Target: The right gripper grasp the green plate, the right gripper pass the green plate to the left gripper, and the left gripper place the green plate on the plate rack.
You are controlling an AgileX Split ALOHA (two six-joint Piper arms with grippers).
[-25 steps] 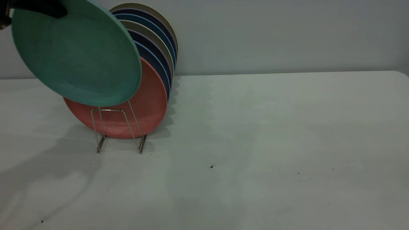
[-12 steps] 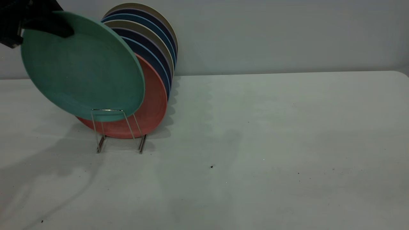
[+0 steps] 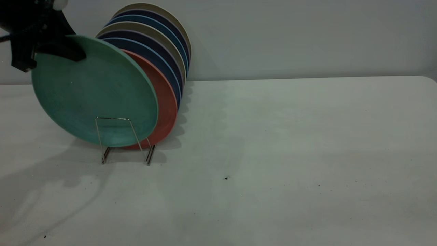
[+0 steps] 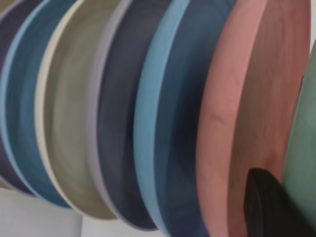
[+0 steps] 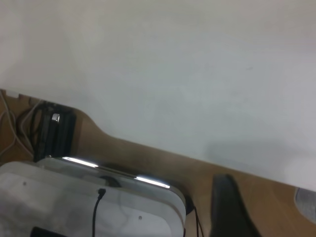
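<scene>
I should open my left gripper, because the green plate's lower edge (image 3: 115,145) is down inside the rack's front slot (image 3: 127,151) and the plate would stand.
My left gripper (image 3: 70,52) is shut on the upper left rim of the green plate (image 3: 99,92). The plate stands nearly upright, tilted back, low in the front slot of the plate rack (image 3: 112,118), behind its front wire loop and in front of the salmon-pink plate (image 3: 167,102). I cannot tell whether its lower edge rests on the rack. In the left wrist view one black finger (image 4: 269,207) lies against the green plate (image 4: 303,163), next to the pink plate (image 4: 247,98). My right gripper is out of the exterior view; its wrist view shows one finger (image 5: 228,207) off the table's edge.
Behind the pink plate the rack holds several dark blue (image 3: 153,58) and beige (image 3: 170,20) plates leaning back toward the wall. The white table (image 3: 273,136) stretches to the right. The right wrist view shows a white box (image 5: 89,197) on the floor.
My left gripper has lowered the green plate down and slightly right, from above the rack into the front slot behind the wire loop. The plate now covers most of the pink plate.
</scene>
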